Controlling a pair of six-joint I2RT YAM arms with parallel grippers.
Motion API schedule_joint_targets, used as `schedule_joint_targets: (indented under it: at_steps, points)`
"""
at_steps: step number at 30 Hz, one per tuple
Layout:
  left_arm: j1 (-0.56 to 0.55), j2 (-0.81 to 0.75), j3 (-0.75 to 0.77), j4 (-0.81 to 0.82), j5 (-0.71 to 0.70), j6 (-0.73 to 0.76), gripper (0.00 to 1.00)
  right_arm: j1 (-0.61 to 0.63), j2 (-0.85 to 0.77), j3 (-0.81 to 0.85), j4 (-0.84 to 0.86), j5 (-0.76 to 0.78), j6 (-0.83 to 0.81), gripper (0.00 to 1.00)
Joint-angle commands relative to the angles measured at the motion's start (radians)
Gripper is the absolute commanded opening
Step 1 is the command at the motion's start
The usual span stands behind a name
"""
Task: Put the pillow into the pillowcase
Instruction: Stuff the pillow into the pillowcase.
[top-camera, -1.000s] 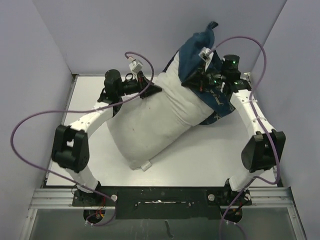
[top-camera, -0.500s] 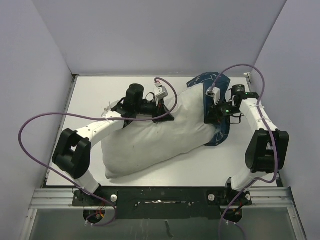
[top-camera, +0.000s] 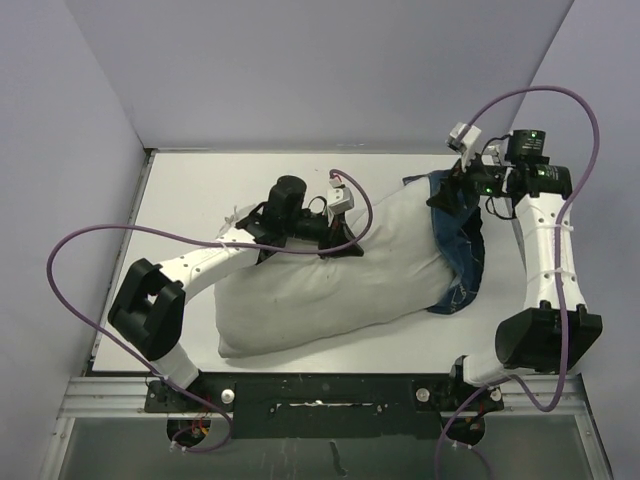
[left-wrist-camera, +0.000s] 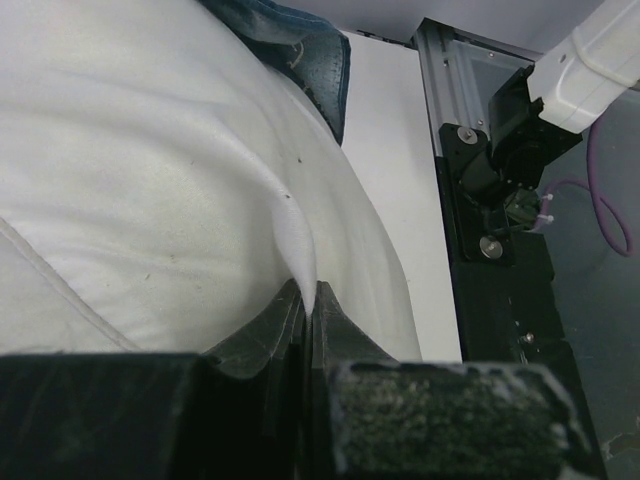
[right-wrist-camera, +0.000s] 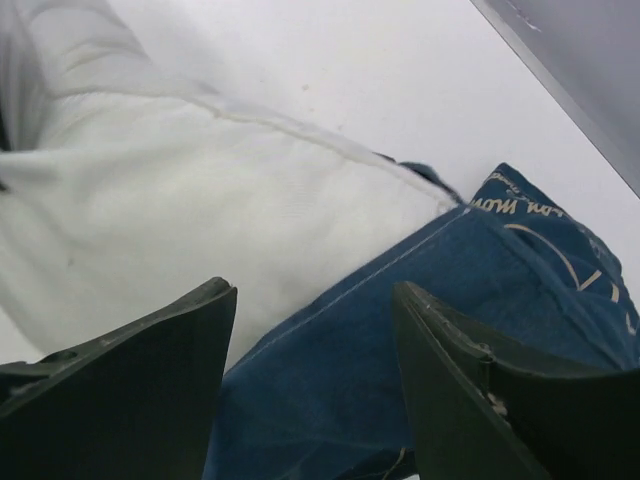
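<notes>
My right gripper grabs the pillowcase by its open edge (top-camera: 436, 227) next, leaving the pillow (top-camera: 310, 285) free to slide deeper inside.
The white pillow (top-camera: 310, 285) lies slantwise across the table, its right end inside the navy pillowcase (top-camera: 462, 255). The pillowcase covers only that end; most of the pillow is bare. My left gripper (top-camera: 345, 243) is shut on a pinched fold on the pillow's (left-wrist-camera: 150, 180) upper face, in from its edges, with the fold caught between the tips of this gripper (left-wrist-camera: 308, 292). A bit of pillowcase (left-wrist-camera: 305, 50) shows beyond it. My right gripper (top-camera: 447, 195) hovers open over the pillowcase's far corner. In the right wrist view that gripper (right-wrist-camera: 312, 292) is empty, above the hem of the pillowcase (right-wrist-camera: 420, 330) and the pillow (right-wrist-camera: 200, 190).
The white table (top-camera: 200, 190) is walled at the back and on both sides. A metal rail (top-camera: 320, 400) with the arm bases runs along the near edge. Purple cables (top-camera: 70, 270) loop from both arms.
The right gripper has let go of the pillowcase, opened and pulled back to the far right. The left gripper has carried the pillow rightward and down, and the pillow now lies flatter.
</notes>
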Motion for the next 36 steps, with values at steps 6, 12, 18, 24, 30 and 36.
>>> schedule_joint_targets:
  at_steps: [6,12,18,24,30,36]
  points:
    - [-0.047,-0.037,-0.017,0.004,-0.004,0.003,0.0,0.142,0.082,0.012,0.205,0.584,0.193,0.5]
    - [-0.049,-0.055,-0.053,0.032,-0.022,-0.016,0.0,0.159,0.077,0.006,0.21,0.735,0.114,0.34]
    - [-0.048,-0.054,-0.052,0.032,-0.021,-0.013,0.0,0.167,0.042,0.014,0.184,0.735,0.102,0.33]
    - [-0.049,-0.048,-0.047,0.036,-0.019,-0.012,0.0,0.168,0.015,-0.01,0.169,0.776,0.064,0.36]
    - [-0.048,-0.05,-0.054,0.051,-0.018,-0.017,0.0,0.158,0.01,-0.047,0.176,0.796,0.06,0.32]
    - [-0.045,-0.067,-0.061,0.061,-0.017,-0.013,0.0,0.134,0.066,-0.027,0.154,0.75,0.087,0.09]
